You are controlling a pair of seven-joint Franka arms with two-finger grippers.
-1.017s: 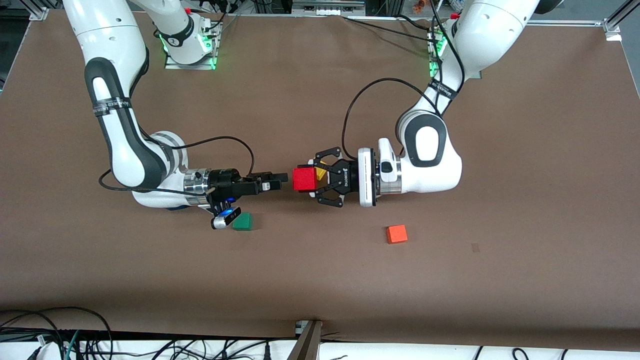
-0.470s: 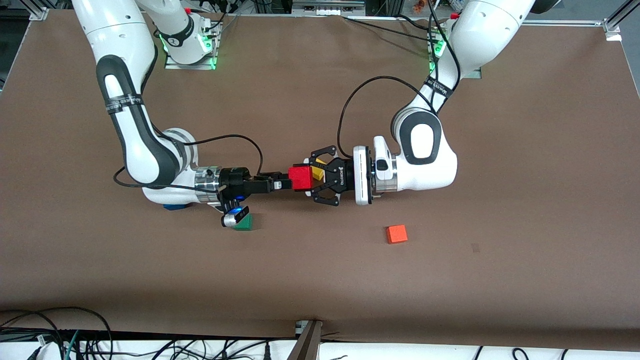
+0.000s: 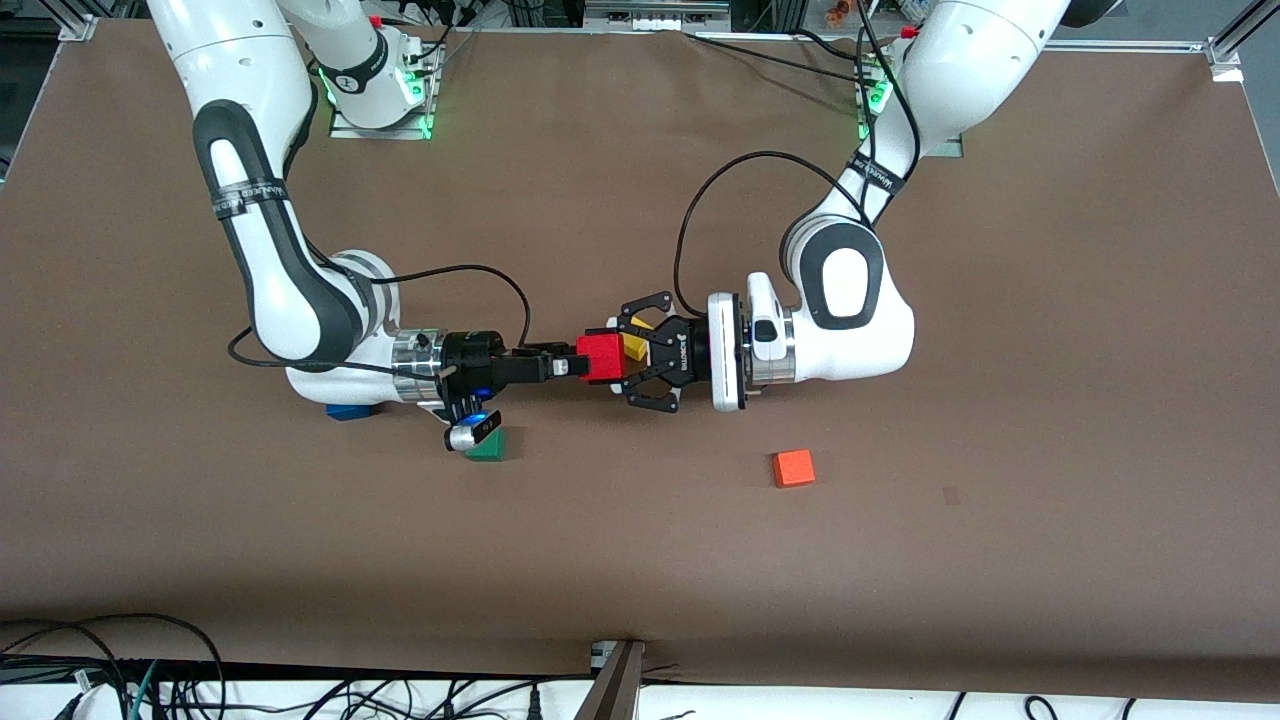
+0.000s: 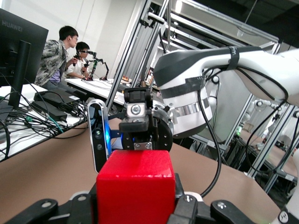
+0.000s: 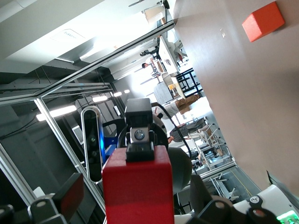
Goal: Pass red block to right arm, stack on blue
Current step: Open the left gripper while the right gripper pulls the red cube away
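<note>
The red block needs to go on top of the blue cube, so my right gripper will next grab the red block by its loose end.
The red block is held above the middle of the table by my left gripper, which is shut on it from two sides. It fills the lower middle of the left wrist view and of the right wrist view. My right gripper meets the block from the right arm's end. It is open, with one finger above and one below the block's free end, and gaps show on both sides. The blue cube lies on the table, mostly hidden under the right arm's wrist.
A green cube lies under the right wrist camera. An orange cube lies nearer the front camera, toward the left arm's end, and shows in the right wrist view. A yellow cube shows under the left gripper.
My right gripper has moved toward the left arm's end and now straddles the red block's end. My left gripper has shifted slightly toward it, still holding the block.
</note>
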